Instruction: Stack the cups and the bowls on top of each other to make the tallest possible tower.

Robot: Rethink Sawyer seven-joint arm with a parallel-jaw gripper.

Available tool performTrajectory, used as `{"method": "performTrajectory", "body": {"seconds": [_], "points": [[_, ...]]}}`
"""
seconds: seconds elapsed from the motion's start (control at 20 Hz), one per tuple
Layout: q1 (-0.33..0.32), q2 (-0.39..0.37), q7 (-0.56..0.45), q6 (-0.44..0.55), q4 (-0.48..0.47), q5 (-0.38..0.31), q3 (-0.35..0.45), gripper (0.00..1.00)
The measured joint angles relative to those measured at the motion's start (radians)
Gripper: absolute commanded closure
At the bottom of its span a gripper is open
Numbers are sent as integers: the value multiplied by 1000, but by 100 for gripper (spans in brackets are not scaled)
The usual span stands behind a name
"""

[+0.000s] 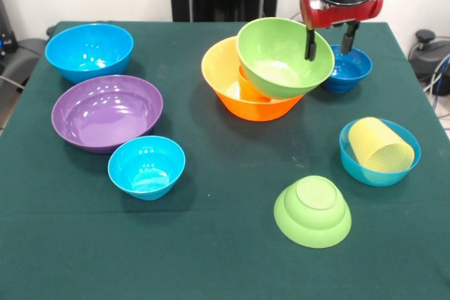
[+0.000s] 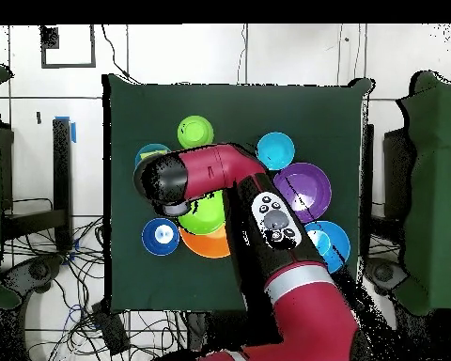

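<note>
I need to grab the large lime green bowl (image 1: 281,57) by its rim with my gripper next, so it can be stacked with the large orange bowl (image 1: 246,100).
A large lime green bowl (image 1: 281,57) sits tilted on an orange cup (image 1: 249,86), which stands inside the large orange bowl (image 1: 246,100). My gripper (image 1: 330,40) is open and straddles the green bowl's right rim, with one finger (image 1: 310,43) inside and the other outside. A small dark blue bowl (image 1: 349,68) stands just behind it. The pale yellow cup (image 1: 380,145) lies on its side in a small light blue bowl (image 1: 351,159). In the overhead view the arm (image 2: 220,174) hides the gripper above the green bowl (image 2: 207,214).
A large blue bowl (image 1: 88,50), a purple bowl (image 1: 107,112) and a small light blue bowl (image 1: 146,166) stand at the left. A small lime green bowl (image 1: 313,211) lies upside down at the front. The green table (image 1: 211,258) ends close behind the dark blue bowl.
</note>
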Motion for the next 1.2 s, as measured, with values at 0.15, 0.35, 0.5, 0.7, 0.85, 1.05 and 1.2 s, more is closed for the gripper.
{"method": "performTrajectory", "body": {"seconds": [0.15, 0.35, 0.5, 0.7, 0.85, 1.05, 1.2], "points": [[5, 2, 0, 0, 0, 0, 0, 0], [14, 7, 0, 0, 0, 0, 0, 0], [19, 13, 0, -3, 0, 0, -1, 0], [20, 23, 0, -10, 0, 0, -1, 0], [20, 39, 0, -11, -4, 0, -1, 0], [20, 63, 0, -11, -13, 0, -1, 0], [20, 74, 0, -11, -14, 0, -1, 0]]}}
